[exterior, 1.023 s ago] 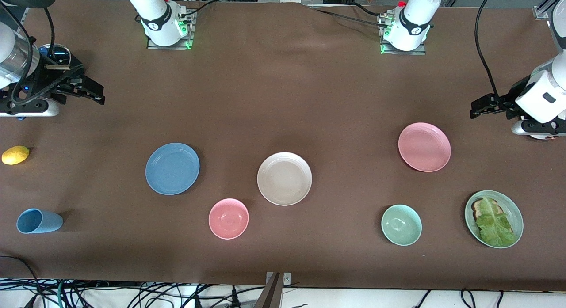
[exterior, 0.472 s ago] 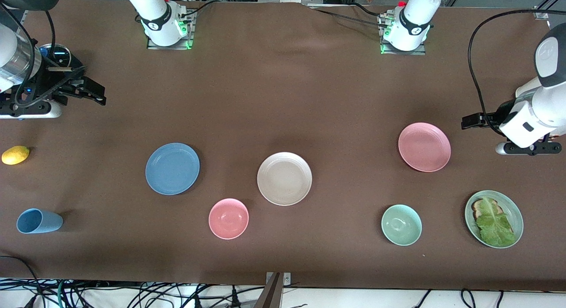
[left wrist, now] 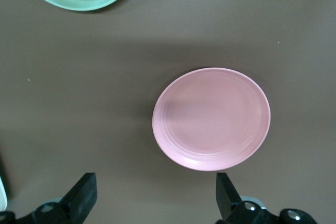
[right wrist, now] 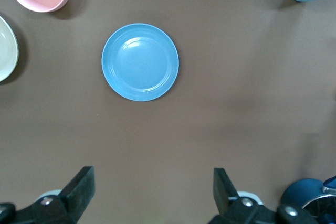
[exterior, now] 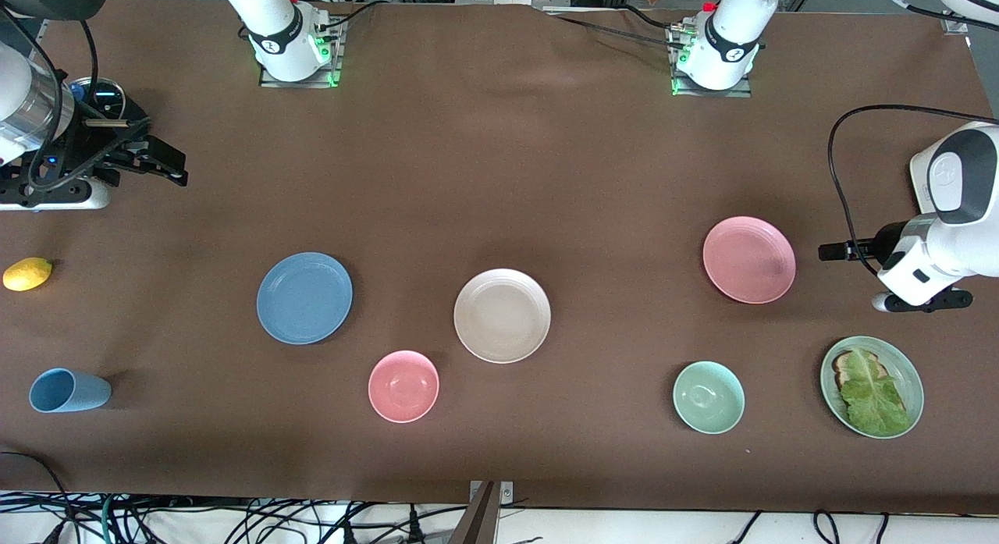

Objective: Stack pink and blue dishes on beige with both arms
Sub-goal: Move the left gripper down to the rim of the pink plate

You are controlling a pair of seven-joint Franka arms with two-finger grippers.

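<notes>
The pink plate needs to be stacked on the beige plate [exterior: 502, 315], so next my left gripper should grab the pink plate by its rim [exterior: 794, 261].
The pale pink plate [exterior: 749, 259] lies toward the left arm's end of the table, and the left wrist view shows it [left wrist: 211, 118] just ahead of the fingers. The blue plate [exterior: 304, 298] lies toward the right arm's end, and the beige plate [exterior: 502, 315] sits between the two, bare. My left gripper [exterior: 829, 252] hangs open over bare cloth beside the pink plate, holding nothing [left wrist: 156, 195]. My right gripper [exterior: 175, 168] is open and empty [right wrist: 152, 187] over the cloth at the right arm's end, well away from the blue plate [right wrist: 140, 62].
A pink bowl [exterior: 403, 386] and a green bowl [exterior: 709, 397] sit nearer the front camera than the plates. A green plate [exterior: 909, 364] with lettuce is near the left arm's end. A lemon [exterior: 27, 274] and a blue cup [exterior: 69, 391] lie at the right arm's end.
The left arm has swung down and in, bringing its gripper lower in the front view and level with the pink plate. The right arm has barely moved.
</notes>
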